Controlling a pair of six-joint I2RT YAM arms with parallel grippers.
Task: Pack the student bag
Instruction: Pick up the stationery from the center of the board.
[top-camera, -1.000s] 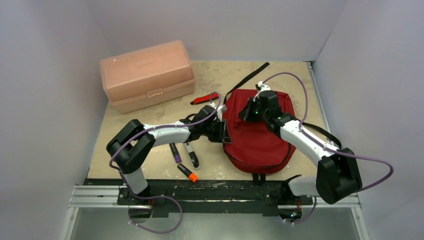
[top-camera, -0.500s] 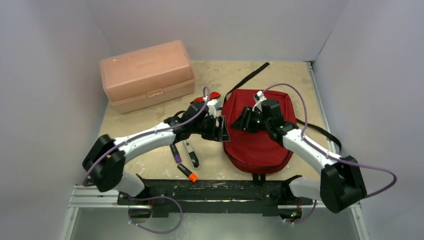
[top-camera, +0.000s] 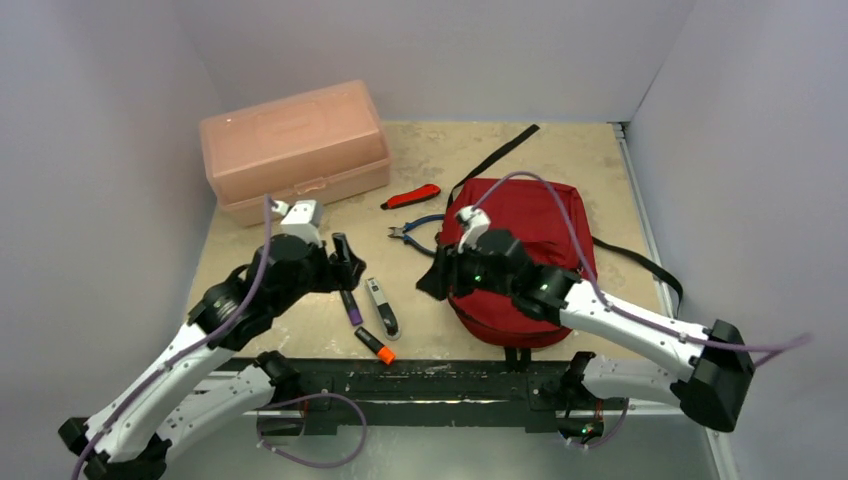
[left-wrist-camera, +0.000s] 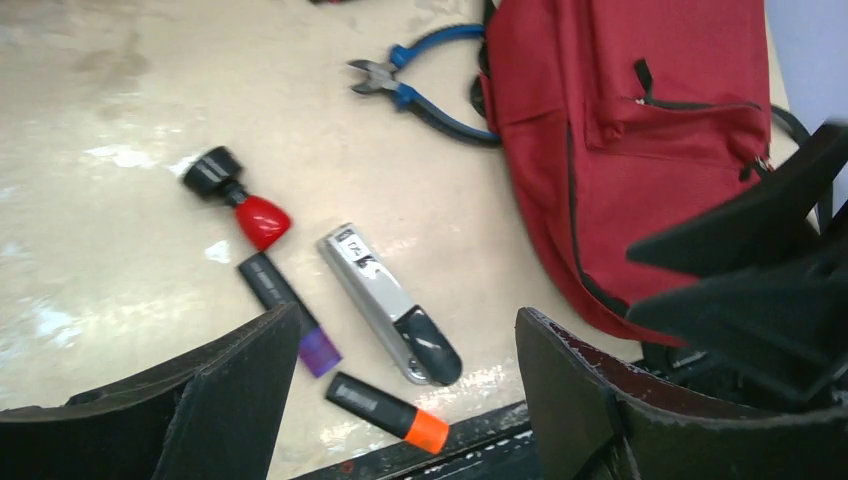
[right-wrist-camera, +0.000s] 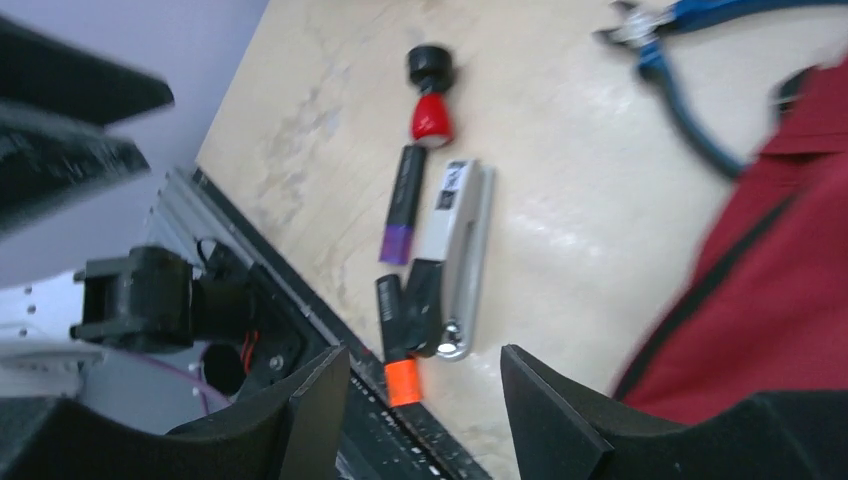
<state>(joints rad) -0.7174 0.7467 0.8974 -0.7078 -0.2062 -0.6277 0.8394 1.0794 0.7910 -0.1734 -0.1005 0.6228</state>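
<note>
I will next grab the silver stapler (left-wrist-camera: 390, 305) with my right gripper by its black end (left-wrist-camera: 428, 344), so the silver end stays free to go into the bag first.
The student bag (top-camera: 525, 262) is a dark red backpack lying flat right of centre, its zip lines showing in the left wrist view (left-wrist-camera: 640, 150); its edge shows in the right wrist view (right-wrist-camera: 780, 300). My left gripper (top-camera: 345, 262) hovers open and empty left of the bag, above the loose items (left-wrist-camera: 407, 325). My right gripper (top-camera: 437, 272) hangs open and empty just off the bag's left edge (right-wrist-camera: 422, 360). Between them on the table lie a silver stapler (left-wrist-camera: 390, 305), a purple-tipped marker (left-wrist-camera: 288, 312), an orange-tipped marker (left-wrist-camera: 388, 410) and a red-and-black stamp-like piece (left-wrist-camera: 240, 200).
A pale pink lidded box (top-camera: 295, 150) stands at the back left. Blue-handled pliers (top-camera: 415, 232) and a red-handled tool (top-camera: 411, 196) lie to the left of the bag. Black straps (top-camera: 500, 155) trail from the bag toward the back and right. The black base rail (top-camera: 430, 380) runs along the near edge.
Both grippers have opened, and the left one has drawn away from the bag's left edge. The left arm swung left and nearer; the right gripper moved left and toward the near side.
</note>
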